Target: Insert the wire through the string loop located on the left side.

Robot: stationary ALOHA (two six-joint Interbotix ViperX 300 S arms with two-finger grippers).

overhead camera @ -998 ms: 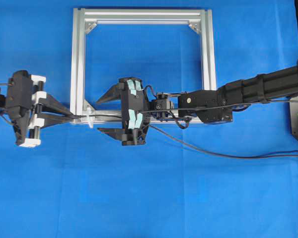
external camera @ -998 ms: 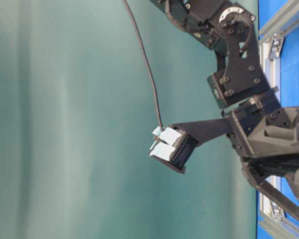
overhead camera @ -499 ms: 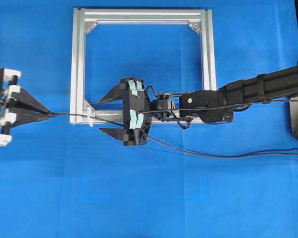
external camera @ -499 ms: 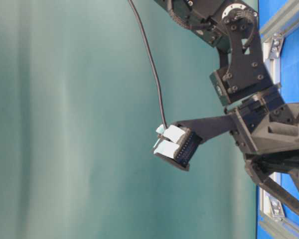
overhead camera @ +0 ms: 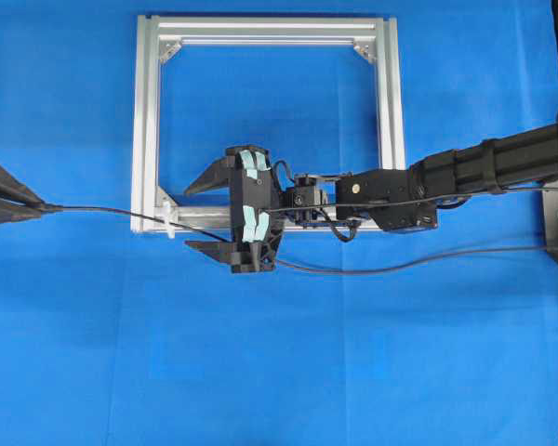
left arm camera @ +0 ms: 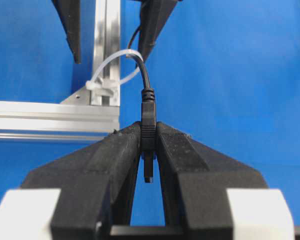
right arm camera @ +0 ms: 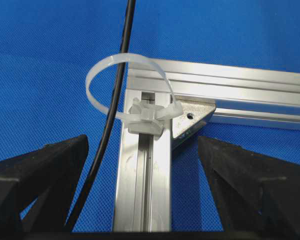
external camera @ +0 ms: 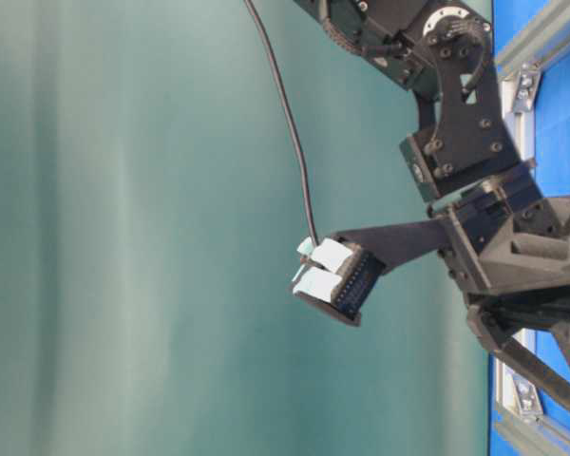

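The plug point(left arm camera: 148, 106) in the left gripper's fingers is well past the cable tie loop point(left arm camera: 102, 66). The wire would stay threaded, so the left gripper needs to let go of the plug.
The thin black wire point(overhead camera: 93, 210) runs from the left edge, through the small white cable tie loop point(overhead camera: 170, 223) on the frame's lower left corner, and on under the right arm. My left gripper point(overhead camera: 37, 206) is at the far left, shut on the wire's plug point(left arm camera: 148, 131). From the plug the wire point(left arm camera: 146, 82) passes up through the cable tie loop point(left arm camera: 110, 59). My right gripper point(overhead camera: 201, 212) hovers open over the frame's bottom bar, right of the loop. In its wrist view, the cable tie loop point(right arm camera: 97, 70) arches over the wire point(right arm camera: 116, 95), and the right gripper point(right arm camera: 142, 141) holds nothing.
The square silver aluminium frame point(overhead camera: 144, 111) lies flat on the blue cloth. The wire's slack trails right below the right arm point(overhead camera: 484, 167) toward the edge. The table-level view shows the right arm's wrist point(external camera: 465, 142) and a hanging black cable point(external camera: 285, 114).
My left gripper has pulled far to the left with the plug, drawing more wire through the loop. The slack on the right has straightened. The right gripper has stayed open in place.
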